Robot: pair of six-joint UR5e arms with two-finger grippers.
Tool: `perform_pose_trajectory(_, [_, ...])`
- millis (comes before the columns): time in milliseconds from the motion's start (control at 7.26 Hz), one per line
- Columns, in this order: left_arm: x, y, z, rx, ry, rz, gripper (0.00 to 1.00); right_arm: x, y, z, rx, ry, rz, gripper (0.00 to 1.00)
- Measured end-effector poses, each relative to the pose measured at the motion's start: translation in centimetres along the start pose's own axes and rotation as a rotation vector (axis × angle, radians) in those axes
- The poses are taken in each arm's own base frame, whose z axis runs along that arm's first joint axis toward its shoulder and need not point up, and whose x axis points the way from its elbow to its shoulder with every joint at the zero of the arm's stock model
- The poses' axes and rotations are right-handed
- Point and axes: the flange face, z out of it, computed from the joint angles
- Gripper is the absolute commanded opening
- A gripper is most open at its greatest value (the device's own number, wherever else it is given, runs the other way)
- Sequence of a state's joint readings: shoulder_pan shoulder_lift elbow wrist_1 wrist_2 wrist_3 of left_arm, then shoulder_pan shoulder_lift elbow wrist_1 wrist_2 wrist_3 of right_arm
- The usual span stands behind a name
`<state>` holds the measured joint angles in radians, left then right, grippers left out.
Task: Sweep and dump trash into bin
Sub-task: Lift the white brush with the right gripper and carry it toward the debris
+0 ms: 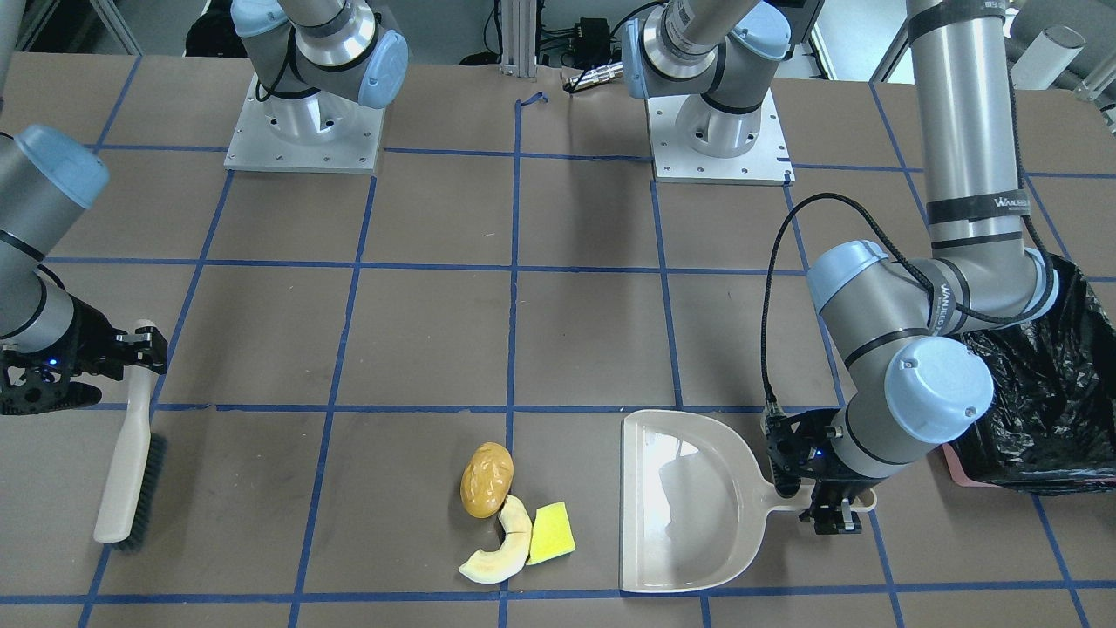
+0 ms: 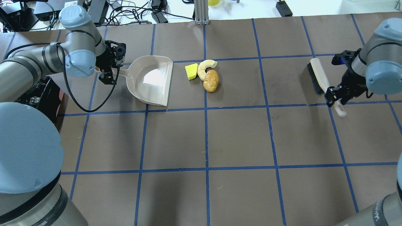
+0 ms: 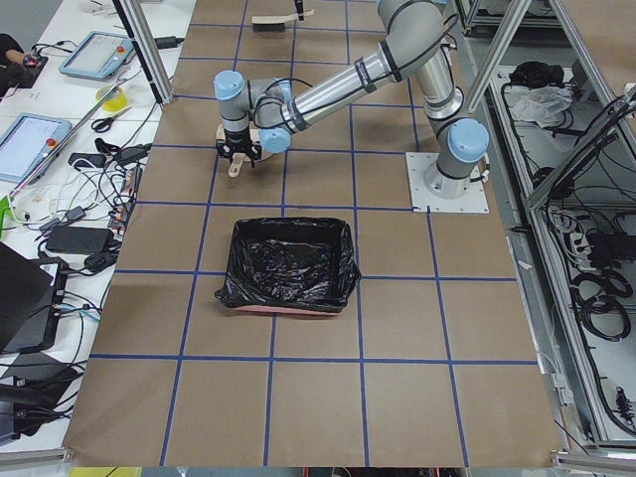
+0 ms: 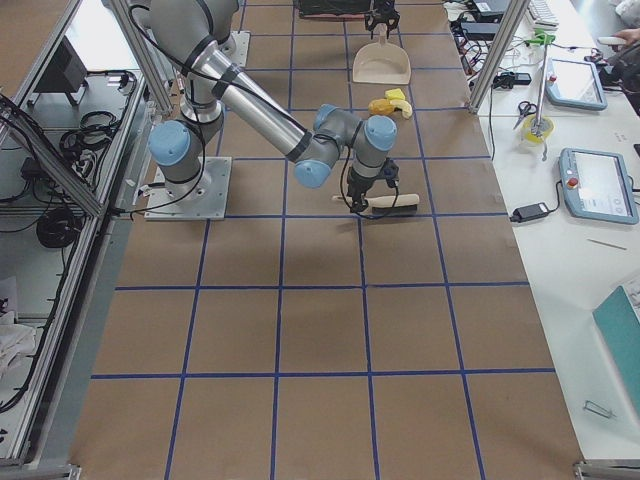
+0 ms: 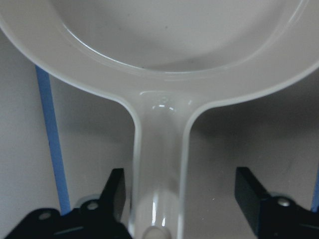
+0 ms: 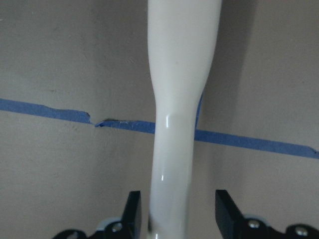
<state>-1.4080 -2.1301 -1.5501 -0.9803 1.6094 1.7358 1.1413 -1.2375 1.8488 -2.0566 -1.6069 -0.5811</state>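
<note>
The right gripper takes hold of the brush by its slim white handle (image 1: 140,377) next, to sweep the trash into the dustpan (image 1: 680,497).
The trash lies in a cluster: an orange-brown potato-like oval (image 1: 486,480), a cream crescent rind (image 1: 506,545) and a yellow wedge (image 1: 551,534). The beige dustpan (image 1: 680,497) lies flat beside it, its open edge toward the trash. My left gripper (image 1: 833,515) is open and straddles the dustpan handle (image 5: 159,189), with a clear gap on one side. The pink bin with a black bag (image 1: 1046,392) stands behind my left arm. My right gripper (image 1: 144,344) is open around the handle of a brush (image 1: 131,453) lying on the table; its handle (image 6: 179,99) sits between the fingers.
The brown table has a blue tape grid (image 2: 205,138). The two arm bases (image 1: 305,131) stand at the robot's side. Cables and devices (image 2: 132,12) lie beyond the table's far edge. The bin also shows in the exterior left view (image 3: 288,263).
</note>
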Motion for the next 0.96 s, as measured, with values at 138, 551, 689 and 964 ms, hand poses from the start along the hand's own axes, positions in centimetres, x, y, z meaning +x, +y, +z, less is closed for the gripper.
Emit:
perform_pose_trajectory(138, [-0.1, 0.0, -0.3, -0.001, -0.008, -0.006, 0.00, 0.0, 0.0, 0.0, 0.001, -0.003, 0.005, 0.00])
perform_pose_trajectory(551, [-0.1, 0.0, -0.8, -0.004, -0.018, -0.011, 0.00, 0.0, 0.0, -0.1, -0.004, -0.004, 0.009, 0.00])
perform_pose_trajectory(689, [-0.1, -0.1, -0.9, -0.007, -0.020, -0.004, 0.00, -0.1, 0.0, -0.2, -0.003, 0.001, 0.012, 0.00])
perform_pose_trajectory(964, [0.0, -0.5, -1.2, -0.011, -0.024, 0.017, 0.00, -2.2, -1.5, -2.0, 0.010, 0.022, 0.050, 0.00])
